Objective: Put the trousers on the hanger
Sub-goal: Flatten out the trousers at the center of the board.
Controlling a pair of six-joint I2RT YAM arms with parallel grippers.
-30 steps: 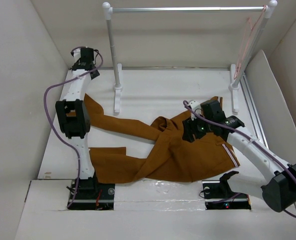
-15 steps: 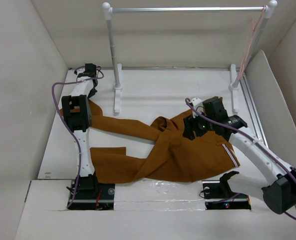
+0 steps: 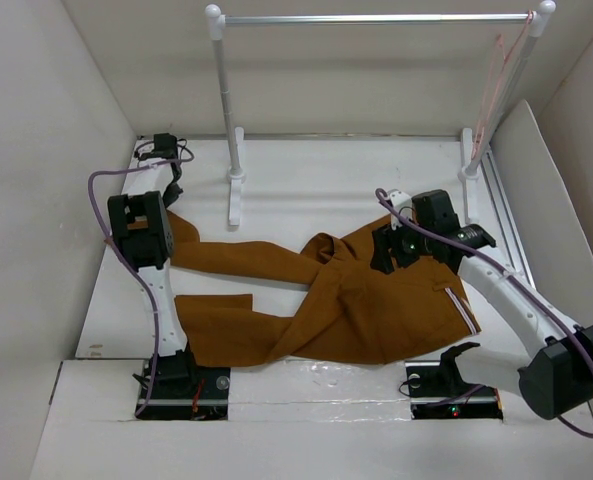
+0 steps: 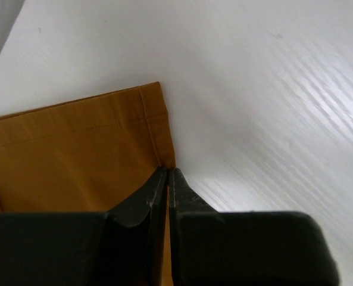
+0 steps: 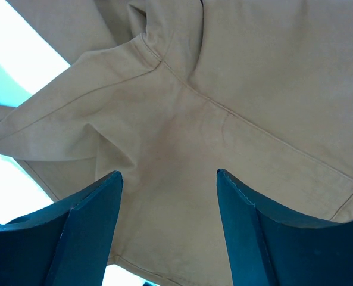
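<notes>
My right gripper should next grab the trousers' waist edge [image 3: 463, 290] opposite the hem corner at my left gripper, to straighten the trousers [image 3: 356, 310] for the hanger.
The rust-brown trousers [image 3: 356, 310] lie spread over the table, waist to the right and both legs running left. My left gripper [image 3: 173, 200] sits at the far end of the upper leg. In the left wrist view it [image 4: 166, 171] is shut on the hem corner of the trousers [image 4: 75, 155], with cloth pinched between the fingertips. My right gripper [image 3: 386, 250] hangs open just above the seat. In the right wrist view its fingers [image 5: 93, 202] straddle a seam of the cloth [image 5: 224, 89] without holding it. The pale pink hanger [image 3: 491, 85] hangs at the right end of the rail.
A silver rail [image 3: 376, 18] on two white posts [image 3: 226, 110] stands at the back of the table, its feet near the far edge. White walls close in the left, right and back. A metal strip [image 3: 506, 220] runs along the right side.
My left gripper has gone from open to shut on the leg hem, and the left arm has come down and a little toward the front. The right gripper has stayed nearly in place, still open.
</notes>
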